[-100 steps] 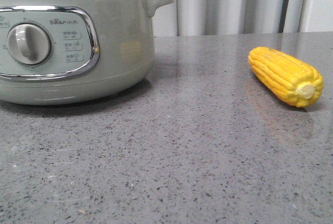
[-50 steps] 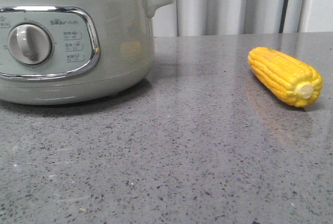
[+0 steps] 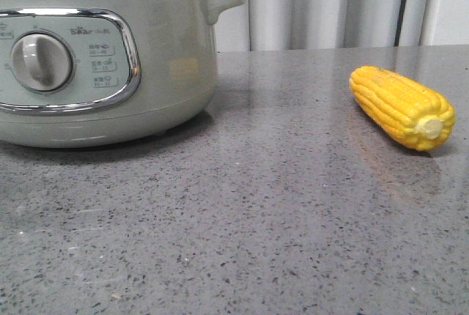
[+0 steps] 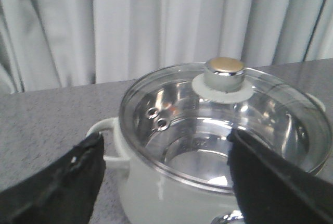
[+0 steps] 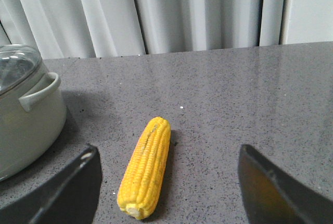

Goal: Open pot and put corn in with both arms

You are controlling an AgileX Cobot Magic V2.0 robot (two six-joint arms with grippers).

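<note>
The glass lid is as wide as the whole pot. My left gripper needs to grab the lid next by the narrow chrome knob on top.
The pale grey-green pot stands at the left of the grey table, control panel and knob facing me. In the left wrist view the pot wears a glass lid with a chrome knob. My left gripper is open, above and short of the lid, touching nothing. The yellow corn lies on the table at the right, stub end toward me. In the right wrist view the corn lies between the fingers of my open right gripper, which hangs above it.
The grey speckled table reaches back to pale curtains. The pot's side handle sticks out toward the corn. In the right wrist view the pot stands a short way from the corn.
</note>
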